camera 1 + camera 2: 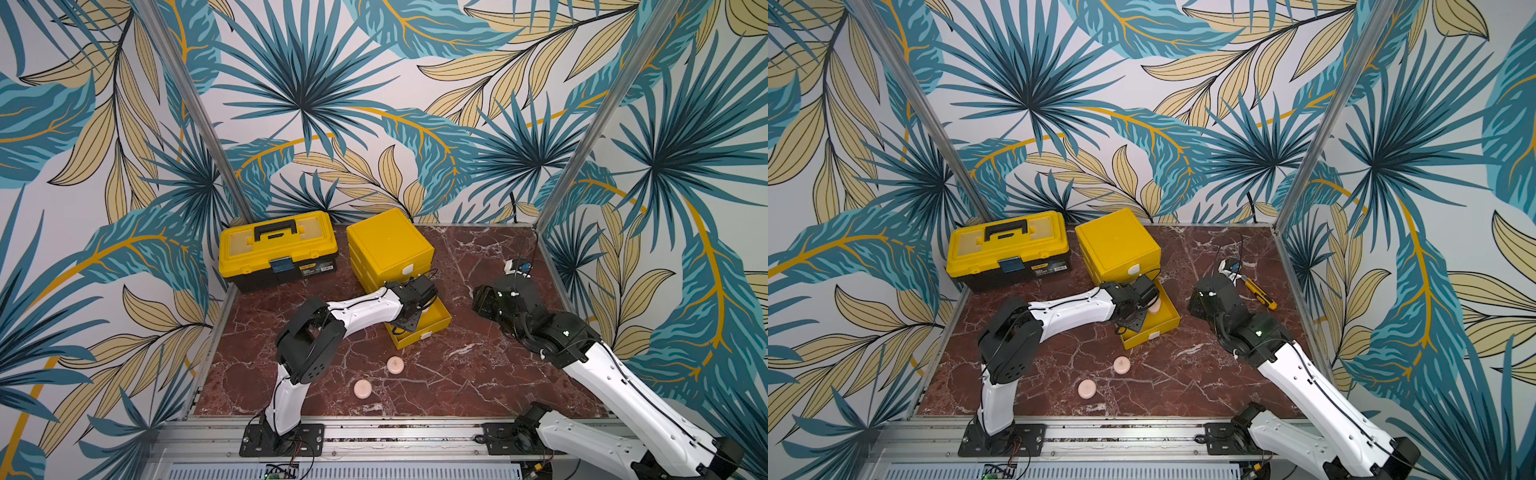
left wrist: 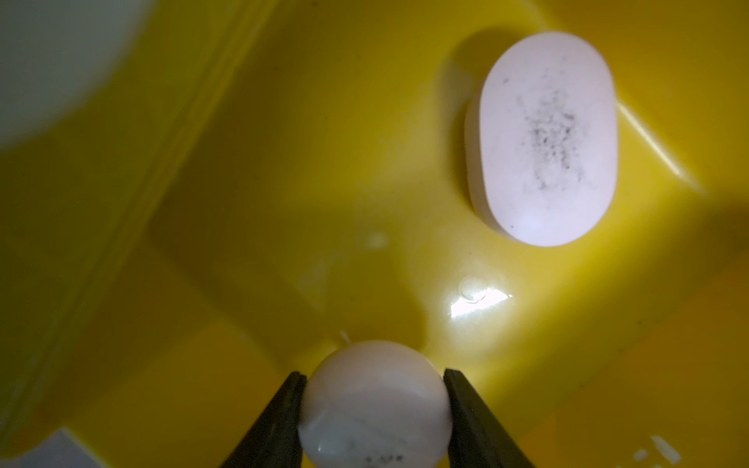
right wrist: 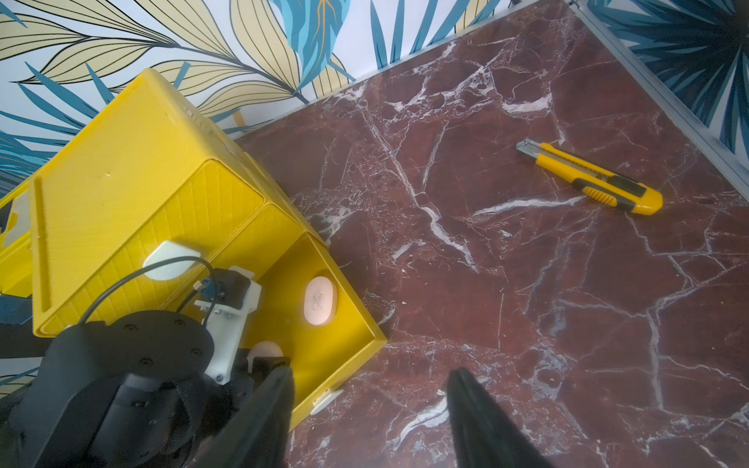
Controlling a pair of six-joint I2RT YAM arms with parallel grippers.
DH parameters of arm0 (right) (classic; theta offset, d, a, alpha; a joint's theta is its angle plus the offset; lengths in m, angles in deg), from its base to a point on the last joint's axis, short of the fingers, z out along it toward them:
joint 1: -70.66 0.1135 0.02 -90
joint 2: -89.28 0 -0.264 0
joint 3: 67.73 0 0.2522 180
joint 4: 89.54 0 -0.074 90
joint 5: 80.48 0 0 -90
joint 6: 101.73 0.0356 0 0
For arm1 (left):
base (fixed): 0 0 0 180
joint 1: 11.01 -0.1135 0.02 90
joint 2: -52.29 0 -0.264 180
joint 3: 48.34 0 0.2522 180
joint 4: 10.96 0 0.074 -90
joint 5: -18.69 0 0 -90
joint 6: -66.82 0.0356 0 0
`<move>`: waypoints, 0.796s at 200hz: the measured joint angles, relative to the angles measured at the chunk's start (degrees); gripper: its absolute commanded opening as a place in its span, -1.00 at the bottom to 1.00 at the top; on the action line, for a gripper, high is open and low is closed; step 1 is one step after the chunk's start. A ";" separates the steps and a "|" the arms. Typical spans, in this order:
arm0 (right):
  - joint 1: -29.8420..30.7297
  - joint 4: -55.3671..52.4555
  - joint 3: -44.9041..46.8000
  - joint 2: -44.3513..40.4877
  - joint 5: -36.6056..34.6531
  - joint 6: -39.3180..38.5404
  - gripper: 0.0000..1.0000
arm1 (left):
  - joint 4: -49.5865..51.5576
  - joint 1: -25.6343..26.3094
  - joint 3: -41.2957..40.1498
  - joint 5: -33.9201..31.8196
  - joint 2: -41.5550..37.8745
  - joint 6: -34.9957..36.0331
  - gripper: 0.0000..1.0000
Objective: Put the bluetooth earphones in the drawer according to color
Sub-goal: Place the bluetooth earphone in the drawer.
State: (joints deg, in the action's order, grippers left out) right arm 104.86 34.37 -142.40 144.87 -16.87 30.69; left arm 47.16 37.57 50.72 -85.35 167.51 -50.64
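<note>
My left gripper's fingers hold the pink case point(image 2: 374, 409) inside the drawer's sides, close to the drawer's bottom, where the case would rest, so it is time to open now.
The yellow chest point(image 1: 388, 245) has its bottom drawer point(image 1: 440, 322) pulled open. My left gripper point(image 2: 375, 377) reaches down into that drawer and is shut on a pale pink earphone case point(image 2: 375, 409), its fingers point(image 2: 283, 409) pressing on both sides. A second pale pink earphone case point(image 2: 543, 137) lies flat on the drawer floor; the right wrist view shows this case point(image 3: 317, 300) too. Two more pink earphone cases point(image 1: 395, 364) point(image 1: 362, 388) lie on the marble in front of the drawer. My right gripper point(image 3: 371, 389) hovers open and empty, just right of the drawer's front.
A yellow toolbox point(image 1: 276, 249) with a black handle stands at the back left, beside the chest. A yellow-black utility knife point(image 3: 589, 178) lies on the marble near the right wall. Metal frame posts and patterned walls enclose the table on three sides.
</note>
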 measured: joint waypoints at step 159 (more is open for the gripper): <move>1.03 -1.42 -0.15 2.97 13.16 -3.28 0.36 | 4.28 5.99 -1.27 -5.31 -33.73 -1.40 0.31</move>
State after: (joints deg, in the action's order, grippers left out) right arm 105.88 32.95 -142.55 147.84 -3.71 27.41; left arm 51.44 43.56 49.45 -90.66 133.78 -52.04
